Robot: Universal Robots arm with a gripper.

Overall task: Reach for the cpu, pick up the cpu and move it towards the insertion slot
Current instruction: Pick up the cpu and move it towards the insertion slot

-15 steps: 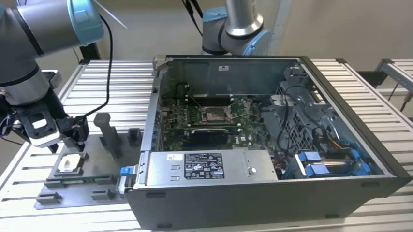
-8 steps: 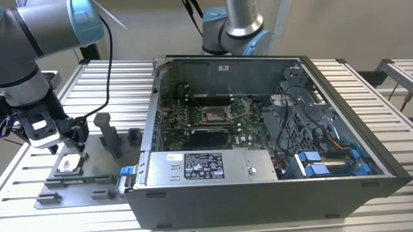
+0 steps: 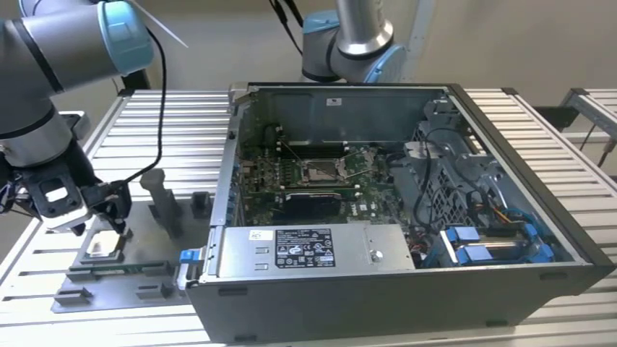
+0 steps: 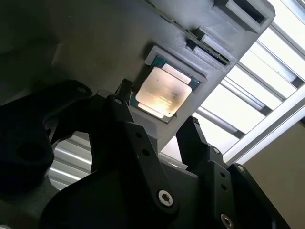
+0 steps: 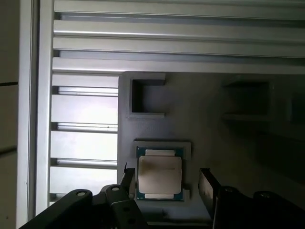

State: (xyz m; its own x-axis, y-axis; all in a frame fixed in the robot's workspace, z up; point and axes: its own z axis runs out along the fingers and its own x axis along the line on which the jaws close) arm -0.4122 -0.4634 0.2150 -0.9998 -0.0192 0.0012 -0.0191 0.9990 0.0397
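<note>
Grey holder blocks hug the cpu's opposite ends, so my gripper should next grab the open side edges of the cpu (image 3: 101,246).
The cpu (image 3: 101,246) is a pale silvery square lying flat in a recess of the grey fixture plate (image 3: 144,238), at the exterior view's left. My gripper (image 3: 100,227) hangs just above it, open, with one finger on each side. In the first wrist view the cpu (image 5: 159,174) lies between the fingers (image 5: 206,188); one finger is close to its edge and the other stands apart. The second wrist view shows the same cpu (image 4: 163,92) beyond the open gripper (image 4: 159,114). The insertion slot (image 3: 323,170) is a silvery-framed socket on the green board inside the open computer case.
The open computer case (image 3: 405,282) stands at the exterior view's right of the fixture plate. A dark upright post (image 3: 160,201) and small grey blocks rise from the plate near my gripper. A second arm (image 3: 352,43) stands behind the case. The slatted aluminium table (image 3: 178,126) lies underneath.
</note>
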